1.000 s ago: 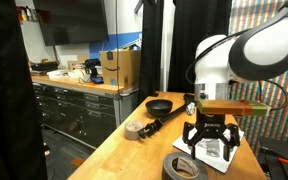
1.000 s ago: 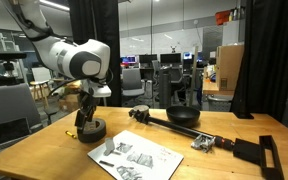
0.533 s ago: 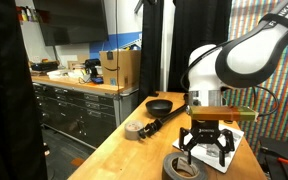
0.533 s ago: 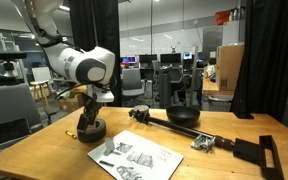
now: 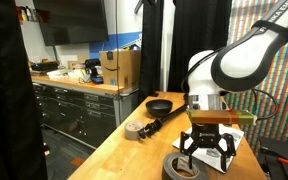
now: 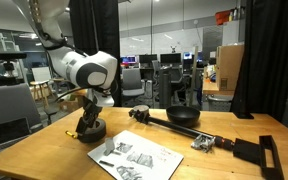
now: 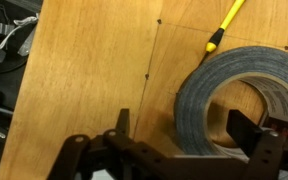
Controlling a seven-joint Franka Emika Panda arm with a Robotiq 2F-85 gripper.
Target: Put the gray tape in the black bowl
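I need to close my gripper on the tape now, because the gray tape's near side [image 5: 196, 166] [image 7: 192, 122] is between my fingers, which are down at the tape's rim in an exterior view.
The gray tape [image 5: 185, 169] lies flat on the wooden table near its front edge. It also shows in the other exterior view [image 6: 93, 131] and fills the right of the wrist view [image 7: 198, 92]. My gripper [image 5: 206, 151] is open and low over the roll, also in an exterior view [image 6: 84, 124]. In the wrist view the gripper [image 7: 184, 126] straddles the roll's near wall: one finger is outside it, the other inside the centre hole. The black bowl [image 5: 160, 104] sits empty farther back on the table and shows in the other exterior view [image 6: 182, 116].
A tan tape roll [image 5: 135, 131] [image 6: 139, 112] and a long black tool [image 5: 170, 114] [image 6: 198, 134] lie between the gray tape and the bowl. A printed paper sheet [image 6: 135, 156] lies beside the gripper. A yellow-handled tool [image 7: 225, 22] lies beyond the roll.
The gripper has come down from above the table onto the gray tape, fingers still open. The tape has not moved.
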